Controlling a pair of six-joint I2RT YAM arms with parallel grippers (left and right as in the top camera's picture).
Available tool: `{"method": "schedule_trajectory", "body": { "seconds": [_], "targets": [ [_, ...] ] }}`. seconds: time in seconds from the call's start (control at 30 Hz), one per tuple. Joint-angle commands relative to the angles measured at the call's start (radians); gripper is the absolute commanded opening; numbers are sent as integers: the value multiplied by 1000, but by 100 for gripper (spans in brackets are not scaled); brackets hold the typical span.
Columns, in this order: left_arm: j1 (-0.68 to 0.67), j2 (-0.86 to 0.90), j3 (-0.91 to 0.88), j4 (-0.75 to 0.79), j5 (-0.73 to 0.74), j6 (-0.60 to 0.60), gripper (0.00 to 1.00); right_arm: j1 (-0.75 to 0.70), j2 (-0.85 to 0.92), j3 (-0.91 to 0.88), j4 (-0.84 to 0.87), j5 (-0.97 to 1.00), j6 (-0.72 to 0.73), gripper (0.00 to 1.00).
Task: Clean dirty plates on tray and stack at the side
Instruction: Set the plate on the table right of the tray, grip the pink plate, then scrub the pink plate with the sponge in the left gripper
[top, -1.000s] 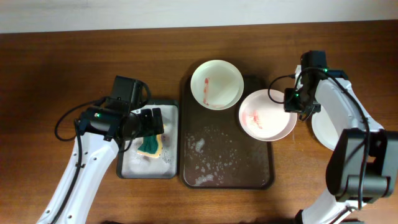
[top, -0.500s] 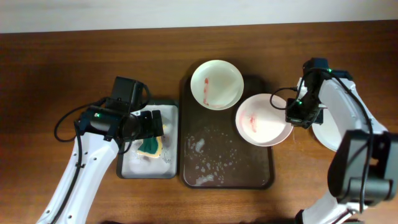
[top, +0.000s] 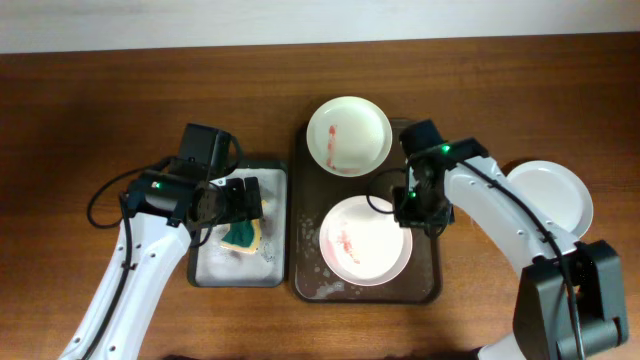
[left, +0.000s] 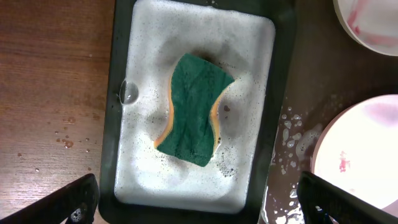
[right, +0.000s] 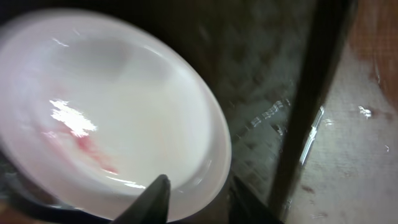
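Note:
I will next grip the sponge's narrow middle from its green top with my left gripper, so the sponge's yellow bottom stays free to scrub plates.
A white plate with red smears (top: 366, 240) sits low on the dark brown tray (top: 428, 290). My right gripper (top: 412, 208) is opening at its right rim; the wrist view shows the plate (right: 106, 118) with a finger on each side of its rim (right: 196, 199). A second smeared plate (top: 348, 135) lies at the tray's top, also showing in the left wrist view (left: 373, 25). A clean plate (top: 548, 195) lies on the table at right. My left gripper (top: 232, 205) is open above the sponge tray (left: 124, 168), its fingers (left: 199, 199) spread wide.
A green and yellow sponge (top: 242, 235) lies in the soapy, black-rimmed sponge tray (top: 205, 270), also seen in the left wrist view (left: 193, 109). Foam and water drops (top: 340, 275) cover the brown tray's lower part. Droplets dot the table left of the sponge tray.
My right gripper has dragged the smeared plate from the tray's right edge leftward and down to the tray's middle. The clean plate at right is now uncovered. The left arm has not moved.

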Motion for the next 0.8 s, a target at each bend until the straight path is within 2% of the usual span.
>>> {"method": "schedule_trajectory", "body": {
  "seconds": [0.0,0.1,0.2,0.3,0.4,0.5,0.53,0.57,0.6,0.63,0.73,0.77],
  "targets": [
    [6,-3,10,-1,-12,19,100,-27,-143,104,11,-70,-115,38],
    [6,25,-16,23,-11,19,100,-23,-288,115,14,-66,-158,44],
    [6,100,-95,120,-7,19,100,-23,-405,114,-25,-59,-158,52],
    [6,195,-137,178,-8,19,77,-23,-415,114,-91,-57,-158,52],
    [6,309,-145,211,-8,19,74,-23,-385,107,-155,-51,-158,51],
    [6,430,-145,257,-8,19,51,-23,-351,106,-183,-51,-158,50],
    [6,460,-145,264,-8,19,37,-23,-338,106,-192,-51,-158,50],
    [6,478,-145,268,-8,19,28,-23,-328,106,-199,-51,-158,50],
    [6,497,-145,274,-7,19,7,-23,-309,104,-210,-41,-157,51],
    [6,503,-145,278,-8,19,0,-23,-293,101,-216,-19,-150,50],
    [6,497,-130,269,-6,19,0,-26,-232,67,-204,53,-105,50],
    [6,491,-118,254,-3,19,0,-27,-210,49,-189,55,-105,46]
  ]
}}
